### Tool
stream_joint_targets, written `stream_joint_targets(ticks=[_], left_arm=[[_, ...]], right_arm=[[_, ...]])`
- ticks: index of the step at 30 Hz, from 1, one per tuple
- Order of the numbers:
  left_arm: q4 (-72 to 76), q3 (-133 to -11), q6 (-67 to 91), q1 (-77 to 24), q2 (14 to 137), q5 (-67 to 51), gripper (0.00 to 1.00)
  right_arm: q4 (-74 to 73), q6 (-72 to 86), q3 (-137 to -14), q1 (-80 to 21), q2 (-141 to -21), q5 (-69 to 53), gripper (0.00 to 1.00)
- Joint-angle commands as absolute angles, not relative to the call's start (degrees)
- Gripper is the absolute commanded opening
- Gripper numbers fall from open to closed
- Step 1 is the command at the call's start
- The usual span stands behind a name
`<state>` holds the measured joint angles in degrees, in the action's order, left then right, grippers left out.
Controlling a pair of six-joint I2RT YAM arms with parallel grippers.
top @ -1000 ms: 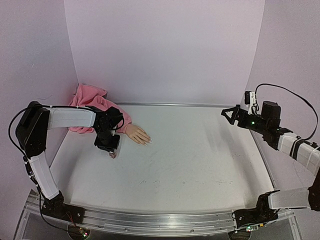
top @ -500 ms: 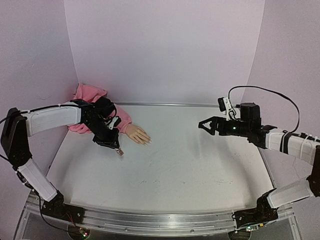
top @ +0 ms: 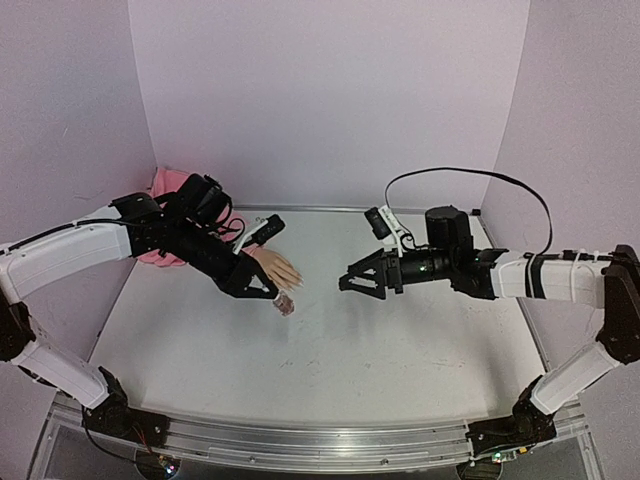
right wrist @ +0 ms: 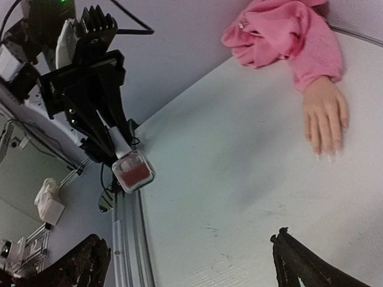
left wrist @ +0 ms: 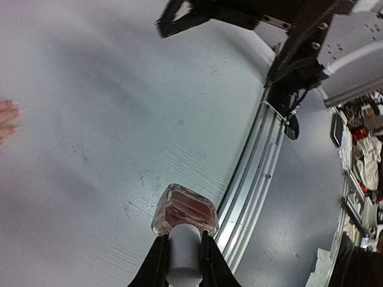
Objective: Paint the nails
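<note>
My right gripper is to grab the polish bottle's pinkish glass body, so the white cap stays free to unscrew.
The flesh-coloured mannequin hand lies palm down at the back left, with its pink sleeve behind my left arm. Its pale nails point to the right and also show in the right wrist view as nails. My left gripper is shut on the white cap of a small pinkish polish bottle, held above the table just in front of the fingertips. My right gripper faces the bottle from the right, open, with nothing between its fingers.
An aluminium rail runs along the table's near edge. Lilac walls close the back and both sides. A black cable loops over my right arm.
My left arm has lifted the bottle and carried it right, to just in front of the mannequin fingertips. My right arm has swung in from the right wall toward the middle, still open.
</note>
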<state>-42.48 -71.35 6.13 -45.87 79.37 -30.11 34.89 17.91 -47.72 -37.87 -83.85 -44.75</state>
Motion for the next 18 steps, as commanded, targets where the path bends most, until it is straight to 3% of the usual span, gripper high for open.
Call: stream_joint_targets(ticks=[1, 4, 7, 11, 18], left_arm=[[-38.2, -74.1, -11.1, -47.7, 75.9, -39.3, 0.0], [-38.2, -75.2, -18.3, -47.7, 76.1, -44.9, 0.0], [-38.2, -76.6, -26.6, -47.7, 76.8, -49.6, 0.0], [-39.3, -78.6, -34.6, -47.7, 77.8, -48.6, 0.0], [-41.9, -82.7, -41.2, -47.7, 81.3, -45.9, 0.0]], right_arm=[[39.5, 13.3, -54.2, -40.7, -85.6, -59.7, 0.96], [39.4, 11.5, -55.9, -41.7, -87.3, -64.7, 0.96], [39.4, 11.1, -58.7, -41.8, -90.9, -69.8, 0.88], [39.1, 11.8, -63.4, -42.2, -95.5, -76.2, 0.75], [38.8, 12.3, -68.2, -43.5, -99.8, -80.0, 0.68]])
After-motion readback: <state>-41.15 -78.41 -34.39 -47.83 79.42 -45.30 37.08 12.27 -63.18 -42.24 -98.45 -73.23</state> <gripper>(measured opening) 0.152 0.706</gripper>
